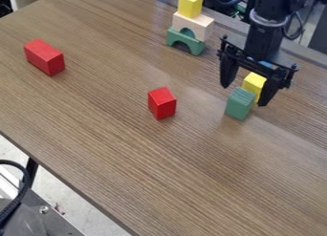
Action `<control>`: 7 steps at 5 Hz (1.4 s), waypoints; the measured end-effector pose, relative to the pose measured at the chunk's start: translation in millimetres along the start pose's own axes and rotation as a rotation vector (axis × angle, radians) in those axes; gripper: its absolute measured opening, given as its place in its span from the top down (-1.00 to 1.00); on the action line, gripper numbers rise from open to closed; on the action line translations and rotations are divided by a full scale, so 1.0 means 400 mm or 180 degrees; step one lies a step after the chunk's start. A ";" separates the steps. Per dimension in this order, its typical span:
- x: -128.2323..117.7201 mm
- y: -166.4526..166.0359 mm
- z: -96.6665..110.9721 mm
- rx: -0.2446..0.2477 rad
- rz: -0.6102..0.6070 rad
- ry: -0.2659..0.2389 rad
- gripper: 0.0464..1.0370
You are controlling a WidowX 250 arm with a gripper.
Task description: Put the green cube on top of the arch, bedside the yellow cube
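Note:
I should next take hold of the opposite sides of the green cube (240,103), and then I can set it on top of the arch beside the yellow cube.
The gripper (245,94) hangs at the upper right with its two fingers spread apart, over the green cube (240,103). That green block stands on the table just in front of a yellow block (254,84), which shows between the fingers. At the top centre is a stack: a green arch (186,41) at the bottom, a cream arch (193,25) on it, and a yellow cube (190,4) on top toward the left. Whether the fingers touch either block below them cannot be told.
A red block (162,103) stands near the middle of the wooden table (147,168). A longer red block (44,57) lies at the upper left. Cables and dark equipment are behind the table's far edge.

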State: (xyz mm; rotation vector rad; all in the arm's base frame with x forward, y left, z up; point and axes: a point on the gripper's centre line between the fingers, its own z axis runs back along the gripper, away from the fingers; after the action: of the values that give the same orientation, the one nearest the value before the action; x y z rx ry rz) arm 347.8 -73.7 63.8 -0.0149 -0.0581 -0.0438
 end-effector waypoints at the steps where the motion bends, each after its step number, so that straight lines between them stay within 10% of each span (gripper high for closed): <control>1: -0.015 0.003 -0.033 0.0022 -0.0004 0.0135 -0.92; 6: 0.001 0.006 -0.074 -0.0037 -0.0081 0.0167 -0.86; 7: 0.011 0.017 -0.077 -0.0090 -0.0033 0.0112 -0.30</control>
State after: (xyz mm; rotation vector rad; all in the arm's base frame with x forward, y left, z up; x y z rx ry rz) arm 354.5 -67.7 33.1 -0.0423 -0.0222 -0.0553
